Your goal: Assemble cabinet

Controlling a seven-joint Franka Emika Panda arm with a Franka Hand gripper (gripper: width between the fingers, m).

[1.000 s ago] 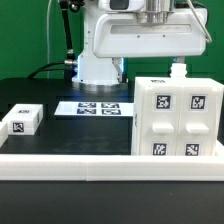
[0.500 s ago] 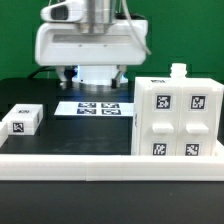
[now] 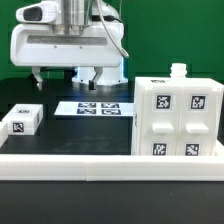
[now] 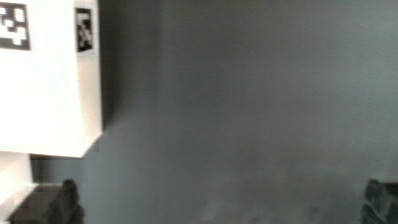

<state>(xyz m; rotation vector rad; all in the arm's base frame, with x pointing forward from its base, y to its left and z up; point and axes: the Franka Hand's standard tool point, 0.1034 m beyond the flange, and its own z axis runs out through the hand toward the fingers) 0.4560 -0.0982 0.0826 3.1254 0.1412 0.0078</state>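
Next, the gripper grabs the small white tagged part by its opposite sides to top the white cabinet body (image 3: 176,121).
The white cabinet body (image 3: 176,121) stands at the exterior view's right, with several marker tags on its front and a small knob (image 3: 179,70) on top. A small white tagged part (image 3: 22,120) lies at the exterior view's left. My gripper (image 3: 63,78) hangs above the table's back left, between the two, open and empty. In the wrist view my gripper (image 4: 214,205) shows only dark fingertips (image 4: 43,204) at the two sides, wide apart over bare dark table. A white tagged part (image 4: 47,85) lies at that view's edge, apart from the fingers.
The marker board (image 3: 97,107) lies flat on the black table at the middle back. A low white wall (image 3: 70,162) runs along the front of the table. The robot's base (image 3: 100,72) stands behind the marker board.
The arm has swung from above the cabinet body to the exterior view's left and come down a little. The gripper stays open and empty. The parts have not moved.
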